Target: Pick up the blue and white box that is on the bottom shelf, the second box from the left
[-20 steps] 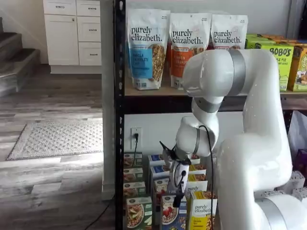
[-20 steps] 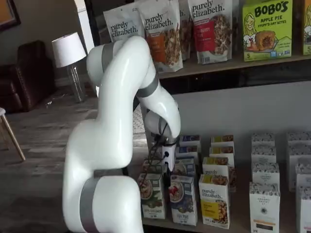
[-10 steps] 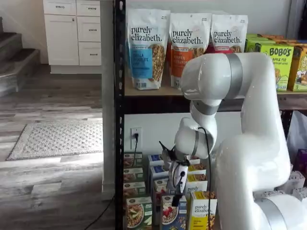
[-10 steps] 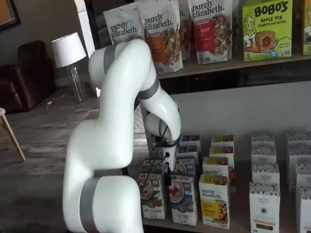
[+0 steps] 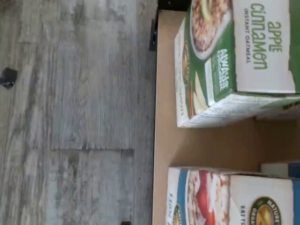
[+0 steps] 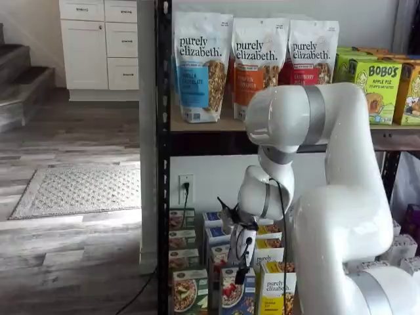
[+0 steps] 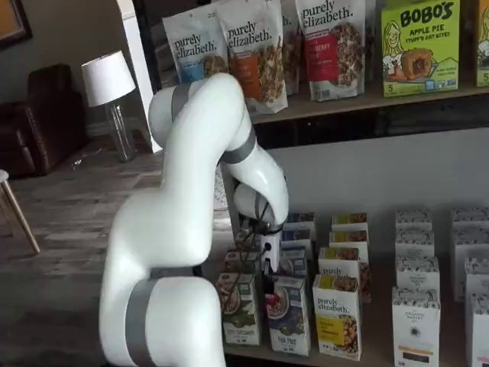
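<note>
Next, my gripper will grab the blue and white box by its front and back, near the top, since other boxes stand close on both sides.
The blue and white box (image 6: 232, 293) stands at the front of the bottom shelf (image 5: 201, 145), between a green cereal box (image 6: 188, 293) and a yellow box (image 6: 275, 296). In a shelf view the blue and white box (image 7: 288, 313) shows a bowl with red berries. My gripper (image 6: 240, 270) hangs just above and slightly behind its top, also seen as the gripper (image 7: 265, 266), open with nothing in it. The wrist view shows the blue and white box (image 5: 225, 197) and the green box (image 5: 229, 61) on the tan board, with no fingers visible.
More rows of small boxes stand behind the front row. White boxes (image 7: 416, 321) fill the shelf's right side. Granola bags (image 6: 200, 65) and Bobo's boxes (image 7: 419, 46) sit on the wooden tier above. A black post (image 6: 163, 164) edges the rack, and a cord hangs from the outlet (image 6: 186, 187).
The arm's elbow and upper link have swung a little sideways. The gripper has stayed almost in place over the front boxes, still open.
</note>
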Controlling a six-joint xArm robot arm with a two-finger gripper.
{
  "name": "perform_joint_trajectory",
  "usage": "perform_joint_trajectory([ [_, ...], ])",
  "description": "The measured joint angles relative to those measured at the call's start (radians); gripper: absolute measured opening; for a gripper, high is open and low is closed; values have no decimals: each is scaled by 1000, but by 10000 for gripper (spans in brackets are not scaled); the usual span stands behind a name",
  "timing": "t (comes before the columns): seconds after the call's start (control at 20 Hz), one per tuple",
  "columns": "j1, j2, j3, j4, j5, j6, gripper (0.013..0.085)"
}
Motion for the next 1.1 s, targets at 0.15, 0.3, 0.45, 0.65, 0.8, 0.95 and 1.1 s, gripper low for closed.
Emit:
perform_joint_trajectory([
  [0.15, -4, 27, -32, -2, 5, -1, 850],
  [0.3, -9, 53, -65, -15, 10, 6, 850],
  [0.45, -14, 77, -98, -24, 19, 11, 850],
  [0.65, -18, 115, -146, -53, 31, 33, 850],
  [0.8, -17, 149, -187, -84, 44, 62, 850],
  [0.95, -12, 173, -214, -91, 50, 73, 850],
  [1.1, -7, 194, -239, -102, 56, 87, 850],
])
